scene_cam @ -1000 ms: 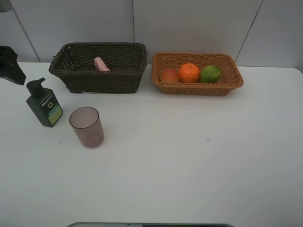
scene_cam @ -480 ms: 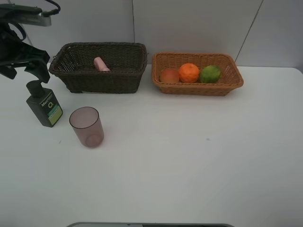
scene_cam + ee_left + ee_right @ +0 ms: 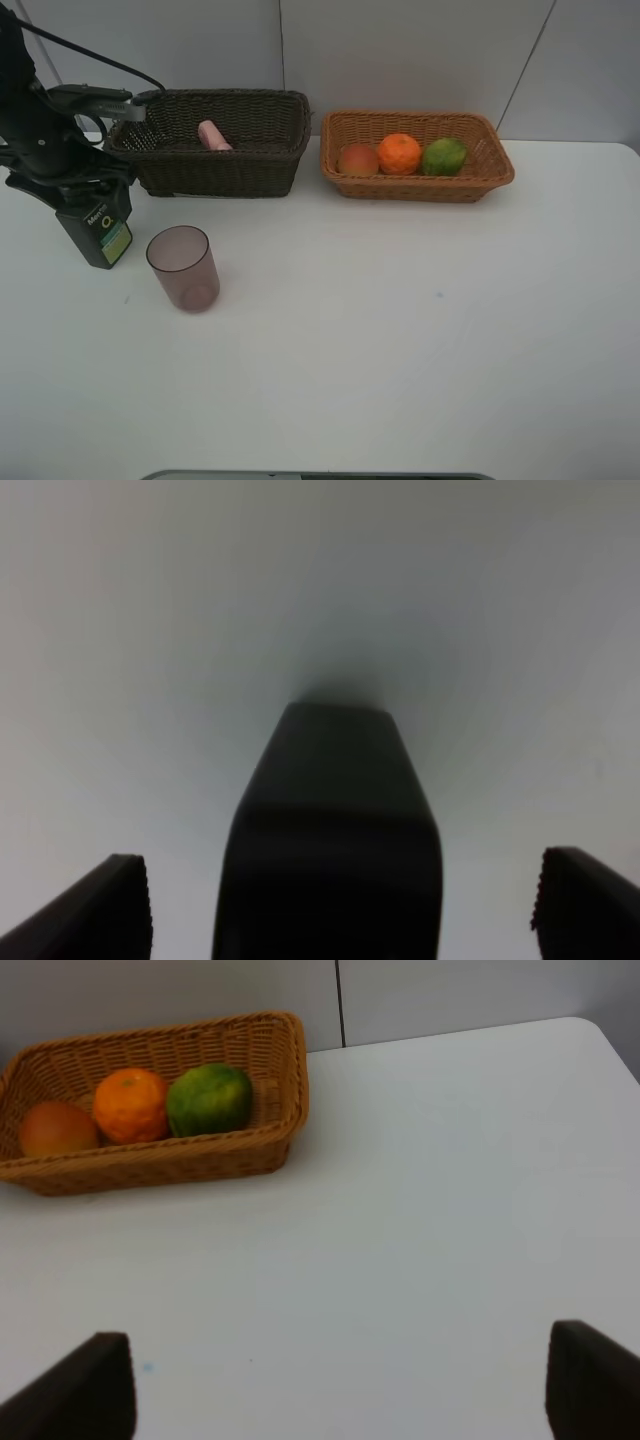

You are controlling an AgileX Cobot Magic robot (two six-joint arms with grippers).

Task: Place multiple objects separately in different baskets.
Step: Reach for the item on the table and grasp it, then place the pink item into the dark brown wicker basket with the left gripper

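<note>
My left gripper closes now on the dark green bottle's upper body [image 3: 97, 215] [image 3: 335, 780]: its fingers reach down on both sides, so closing now would catch the bottle.
The dark green pump bottle [image 3: 101, 233] stands on the white table at the left. My left gripper [image 3: 74, 188] is down over its pump head, open; in the left wrist view the bottle's dark top [image 3: 330, 820] sits between the two spread fingertips [image 3: 105, 910]. The translucent mauve cup [image 3: 183, 267] stands upright beside the bottle. The pink tube [image 3: 213, 136] lies in the dark brown basket [image 3: 220, 175]. The red-orange fruit [image 3: 358, 159], orange [image 3: 399, 153] and lime [image 3: 444, 156] lie in the light tan basket [image 3: 420, 188]. My right gripper [image 3: 340, 1390] is open and empty over bare table.
The two baskets stand side by side along the back wall. In the right wrist view the tan basket [image 3: 285, 1070] with its three fruits is ahead of the gripper. The left arm's cable [image 3: 95, 55] arcs over the dark basket's left end.
My left arm has come in from the left edge and dropped down over the pump bottle's head. The bottle, cup and baskets have not moved.
</note>
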